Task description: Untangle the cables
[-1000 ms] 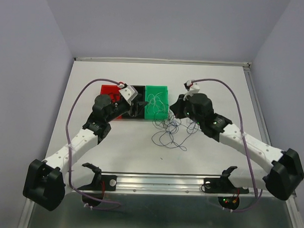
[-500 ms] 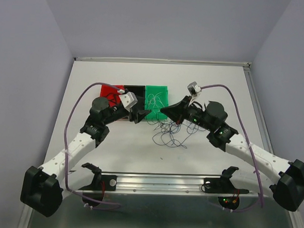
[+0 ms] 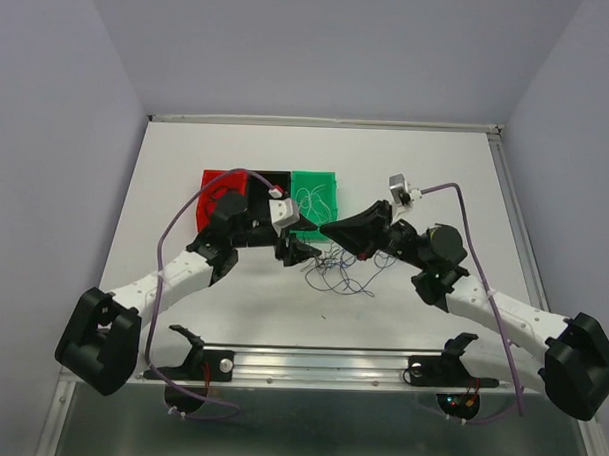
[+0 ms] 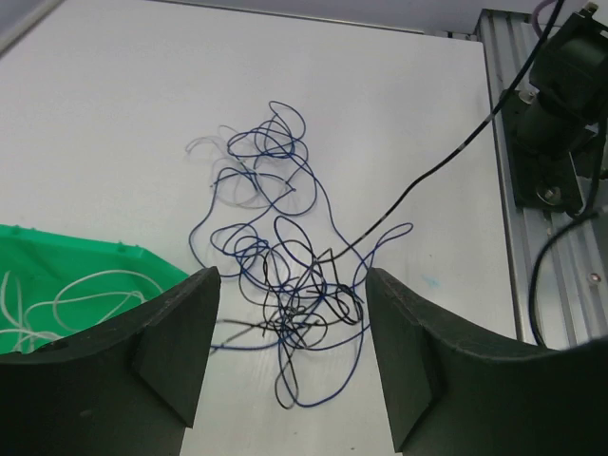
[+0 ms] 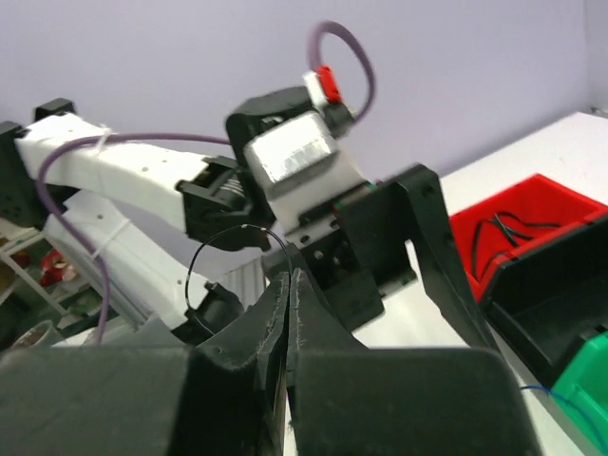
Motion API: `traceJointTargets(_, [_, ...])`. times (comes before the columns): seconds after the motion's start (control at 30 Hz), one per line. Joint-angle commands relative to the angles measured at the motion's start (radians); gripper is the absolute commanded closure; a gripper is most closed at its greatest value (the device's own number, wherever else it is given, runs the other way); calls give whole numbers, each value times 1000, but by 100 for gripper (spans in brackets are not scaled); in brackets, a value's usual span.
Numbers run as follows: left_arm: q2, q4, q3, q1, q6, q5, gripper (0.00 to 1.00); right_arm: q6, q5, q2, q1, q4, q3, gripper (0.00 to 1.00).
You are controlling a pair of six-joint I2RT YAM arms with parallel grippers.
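Note:
The black wires are still beyond my left gripper's fingers, so it is too early to close. It moves toward the wires first, then closes.
The cables lie as a loose tangle of black, dark blue and white wires on the white table, in front of the green bin. In the left wrist view the tangle sits just beyond my left gripper, which is open and empty with its jaws either side of it. My left gripper hovers at the tangle's left edge. My right gripper is shut on a thin black cable that loops above its tips. That cable runs taut up out of the tangle.
Red, black and green bins stand in a row behind the tangle. The green bin holds white wires; the red bin holds black ones. A metal rail with black mounts runs along the near edge.
My left arm has swung right and forward, down to the tangle's left side. My right gripper has turned to point left and lifted away from the tangle with the black cable.

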Motion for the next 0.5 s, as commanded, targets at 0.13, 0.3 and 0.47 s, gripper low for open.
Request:
traceJointTargets(0.13, [45, 118, 74, -143, -18, -30, 30, 115, -40, 47, 9, 424, -62, 100])
traceJointTargets(0.3, [79, 135, 82, -161, -36, -31, 32, 160, -45, 89, 10, 516, -65, 99])
traceJointTargets(0.47, [54, 132, 62, -161, -13, -24, 63, 163, -12, 102, 9, 562, -84, 99])
